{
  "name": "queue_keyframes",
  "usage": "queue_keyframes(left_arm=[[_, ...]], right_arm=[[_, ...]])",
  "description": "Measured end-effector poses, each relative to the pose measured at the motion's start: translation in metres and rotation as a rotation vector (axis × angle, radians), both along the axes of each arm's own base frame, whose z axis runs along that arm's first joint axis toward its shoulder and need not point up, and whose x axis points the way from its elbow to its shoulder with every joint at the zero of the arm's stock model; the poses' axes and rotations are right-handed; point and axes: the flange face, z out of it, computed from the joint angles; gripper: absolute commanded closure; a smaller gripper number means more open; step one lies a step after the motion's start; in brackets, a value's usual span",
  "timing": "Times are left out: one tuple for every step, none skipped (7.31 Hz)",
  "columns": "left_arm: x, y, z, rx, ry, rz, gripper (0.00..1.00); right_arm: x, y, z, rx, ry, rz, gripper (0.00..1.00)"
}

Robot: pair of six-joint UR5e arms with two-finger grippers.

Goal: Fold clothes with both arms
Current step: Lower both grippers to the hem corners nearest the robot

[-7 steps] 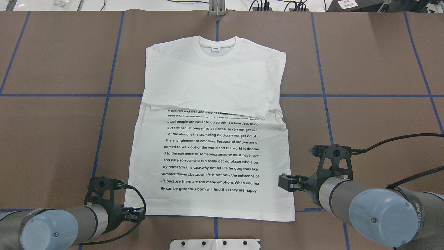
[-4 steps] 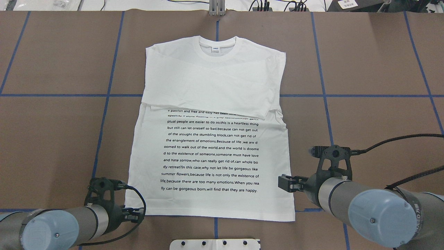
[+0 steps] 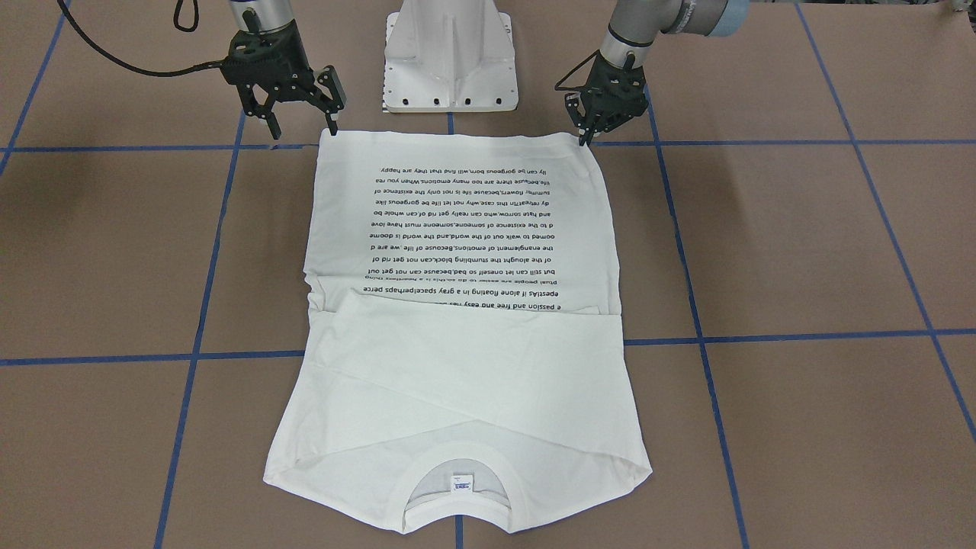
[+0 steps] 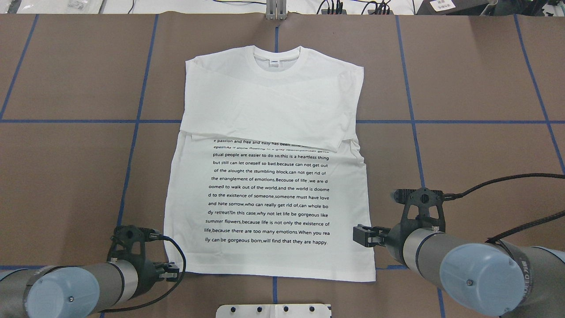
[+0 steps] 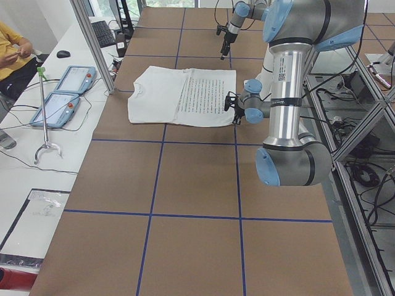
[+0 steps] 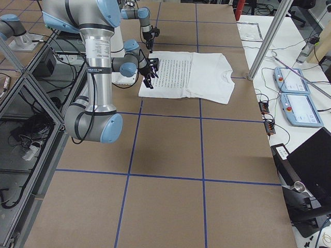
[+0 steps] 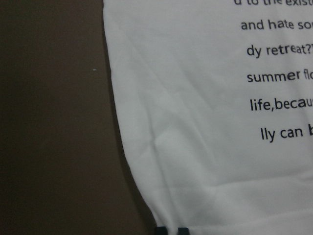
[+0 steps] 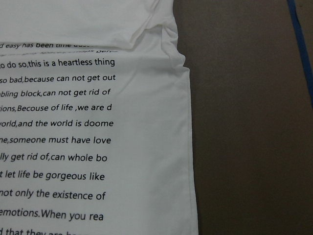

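The shirt's printed body (image 3: pixel 462 219) is lying flat on the tabletop, so the robot's right gripper should reach the shirt and take hold of its free hem corner (image 3: pixel 326 137).
The white long-sleeved T-shirt (image 4: pixel 269 176) lies flat on the brown table, printed text up, sleeves folded across the chest and collar at the far side. It also shows in the front view (image 3: pixel 457 305). My left gripper (image 3: pixel 584 137) is at the hem's left corner, its fingers pinched together on the cloth; it also shows in the overhead view (image 4: pixel 173 271). In the left wrist view the fingertips (image 7: pixel 170 230) sit at that corner. My right gripper (image 3: pixel 300 126) is open well above the table at the hem's right corner, one finger (image 4: pixel 362 234) over the shirt's edge.
The white metal pedestal (image 3: pixel 450 53) stands just in front of the hem, between the arms. Blue tape lines (image 4: pixel 132 145) cross the table. An aluminium post (image 4: pixel 276 9) stands at the far edge. Teach pendants (image 5: pixel 62 92) lie on a side table.
The hem's left corner has drawn inward at my left gripper, which has stayed almost in place. My right gripper has edged slightly downwards.
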Motion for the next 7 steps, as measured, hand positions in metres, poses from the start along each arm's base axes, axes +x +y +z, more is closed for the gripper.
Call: queue_keyframes(left_arm=[[-0.005,-0.001,-0.009,0.002,0.018,0.001,1.0],[-0.01,-0.001,-0.019,0.004,0.039,0.002,1.0],[-0.013,-0.002,-0.027,0.005,0.057,0.003,1.0],[-0.014,-0.003,-0.032,0.006,0.07,0.002,1.0],[-0.016,-0.004,-0.036,0.006,0.079,-0.001,1.0],[-0.016,-0.004,-0.038,0.005,0.086,-0.003,1.0],[-0.017,-0.005,-0.039,0.004,0.09,-0.005,1.0]], right_arm=[[-0.002,0.007,0.001,-0.005,-0.017,0.006,0.0],[-0.008,0.02,0.001,-0.011,-0.038,0.041,0.01],[-0.015,0.037,0.003,-0.021,-0.057,0.087,0.04],[-0.02,0.052,0.011,-0.047,-0.065,0.121,0.09],[-0.025,0.063,0.023,-0.082,-0.063,0.15,0.14],[-0.034,0.072,0.035,-0.099,-0.053,0.174,0.17],[-0.043,0.078,0.046,-0.098,-0.041,0.193,0.23]])
